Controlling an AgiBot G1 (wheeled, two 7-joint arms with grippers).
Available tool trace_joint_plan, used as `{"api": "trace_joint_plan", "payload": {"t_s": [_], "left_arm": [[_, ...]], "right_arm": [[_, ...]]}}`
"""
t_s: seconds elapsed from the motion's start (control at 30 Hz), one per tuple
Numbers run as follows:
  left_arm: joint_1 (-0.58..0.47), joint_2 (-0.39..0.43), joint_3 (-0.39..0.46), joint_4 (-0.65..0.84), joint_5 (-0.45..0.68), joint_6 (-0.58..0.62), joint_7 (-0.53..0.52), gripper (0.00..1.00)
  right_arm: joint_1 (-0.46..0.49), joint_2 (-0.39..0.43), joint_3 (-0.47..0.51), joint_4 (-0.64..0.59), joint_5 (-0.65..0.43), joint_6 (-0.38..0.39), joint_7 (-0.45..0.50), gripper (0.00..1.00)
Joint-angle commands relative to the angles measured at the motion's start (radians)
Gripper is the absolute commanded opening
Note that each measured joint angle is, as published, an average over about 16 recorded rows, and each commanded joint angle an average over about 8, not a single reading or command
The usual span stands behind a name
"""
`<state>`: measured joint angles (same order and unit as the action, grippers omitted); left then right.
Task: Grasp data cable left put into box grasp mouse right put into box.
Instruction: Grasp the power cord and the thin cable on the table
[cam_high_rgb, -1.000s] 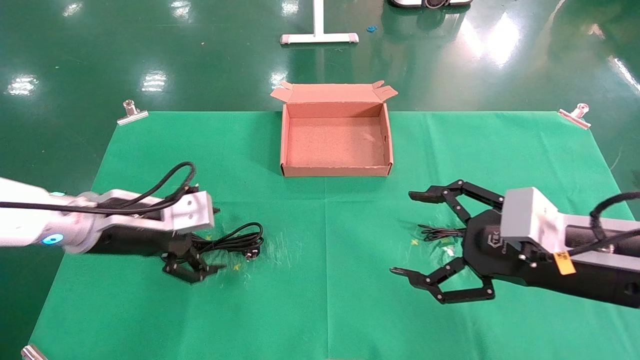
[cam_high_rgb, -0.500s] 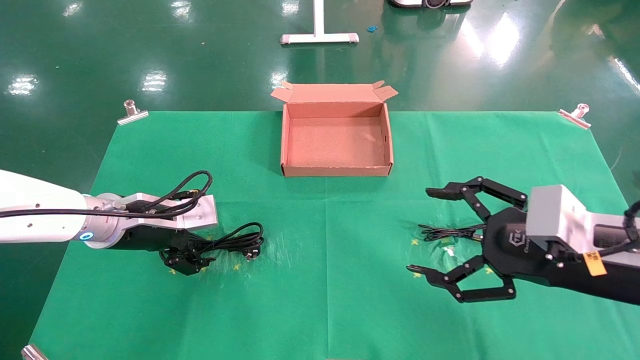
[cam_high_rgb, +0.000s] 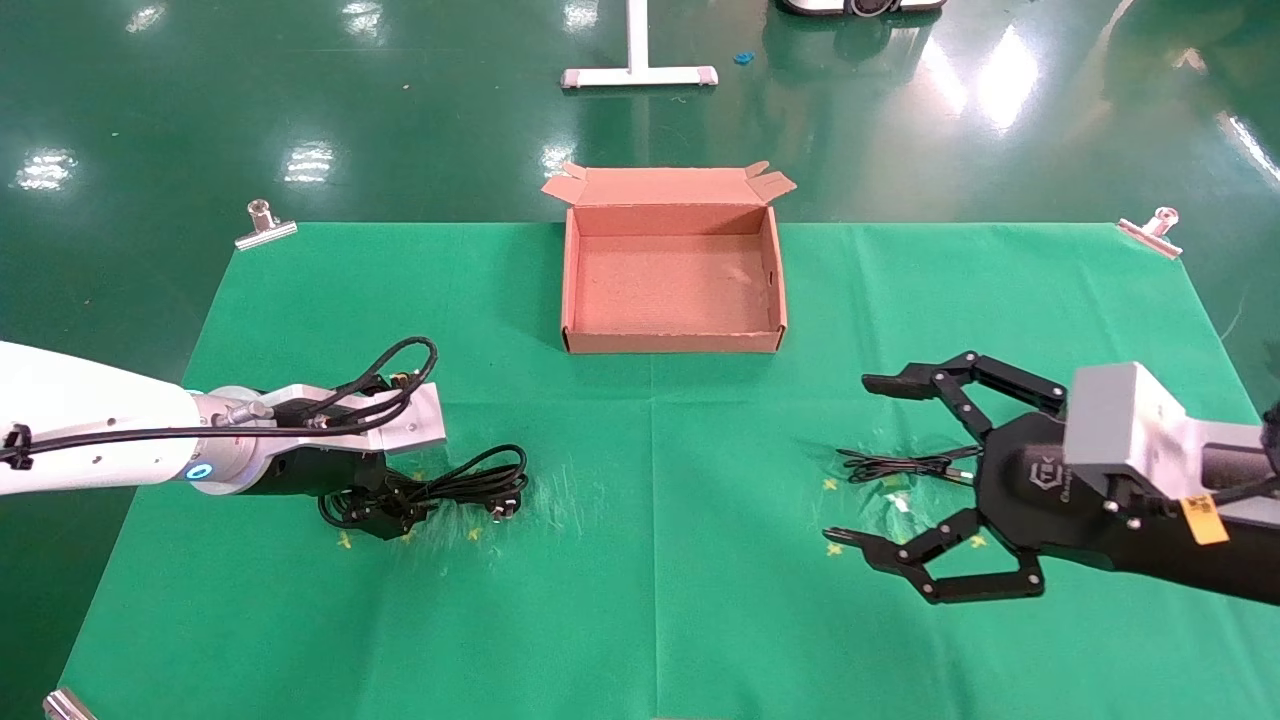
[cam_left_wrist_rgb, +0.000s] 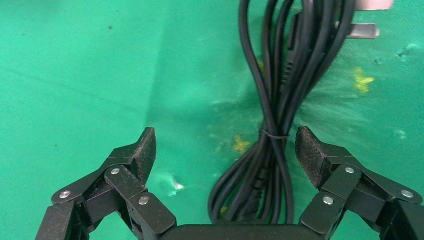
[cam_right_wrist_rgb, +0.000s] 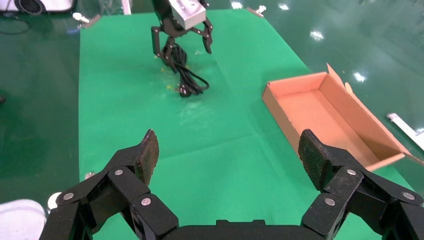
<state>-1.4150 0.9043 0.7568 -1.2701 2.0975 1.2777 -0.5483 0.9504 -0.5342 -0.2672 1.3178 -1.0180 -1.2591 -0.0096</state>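
Note:
My left gripper grabs the cable bundle by its tied middle (cam_left_wrist_rgb: 272, 134) next, to put the power cord into the box.
The power cord (cam_high_rgb: 470, 480) lies bundled on the green cloth at the left, its pronged plug toward the middle. My left gripper (cam_high_rgb: 375, 515) is open and low over the bundle's tied middle. In the left wrist view the cable (cam_left_wrist_rgb: 272, 135) runs between the spread pads, nearer one pad, and the gripper (cam_left_wrist_rgb: 225, 137) holds nothing. My right gripper (cam_high_rgb: 850, 458) is open and empty above the cloth at the right. The mouse's thin cord (cam_high_rgb: 885, 465) shows between the open fingers; the mouse body is hidden under the hand. The box (cam_high_rgb: 670, 340) stands open and empty at the back centre.
Metal clips (cam_high_rgb: 265, 225) (cam_high_rgb: 1150, 232) hold the cloth's far corners, and another clip (cam_high_rgb: 65, 705) holds the near left corner. A white stand base (cam_high_rgb: 638, 75) is on the floor behind the box. The right wrist view shows the box (cam_right_wrist_rgb: 280, 107) and the left gripper (cam_right_wrist_rgb: 181, 52) far off.
My left gripper has come down and slid a little right onto the cable's tied middle. My right gripper has drawn back to the right, still open.

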Motion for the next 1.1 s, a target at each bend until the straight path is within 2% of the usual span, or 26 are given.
{"api": "trace_joint_plan", "payload": {"t_s": [0.03,0.17,0.33,0.47,0.8,1.1], "left_arm": [[-0.001,0.004,0.005,-0.005,0.016,0.004,-0.015,1.00],[-0.002,0.005,0.006,-0.011,0.020,0.008,-0.023,1.00],[-0.001,0.004,0.006,-0.014,0.022,0.008,-0.026,1.00],[-0.001,0.004,0.006,-0.015,0.022,0.008,-0.027,1.00],[-0.001,0.004,0.006,-0.015,0.022,0.008,-0.027,1.00],[0.000,0.004,0.006,-0.015,0.022,0.008,-0.027,1.00]], "right_arm": [[-0.002,0.007,0.002,0.001,0.003,-0.004,0.003,1.00],[-0.010,-0.009,-0.021,0.004,-0.109,0.079,-0.036,1.00],[-0.001,-0.078,-0.080,-0.011,-0.327,0.229,-0.087,1.00],[0.031,-0.147,-0.132,-0.066,-0.462,0.301,-0.071,1.00],[0.155,-0.273,-0.210,-0.218,-0.615,0.321,0.050,1.00],[0.209,-0.302,-0.230,-0.285,-0.664,0.314,0.110,1.00]]}}
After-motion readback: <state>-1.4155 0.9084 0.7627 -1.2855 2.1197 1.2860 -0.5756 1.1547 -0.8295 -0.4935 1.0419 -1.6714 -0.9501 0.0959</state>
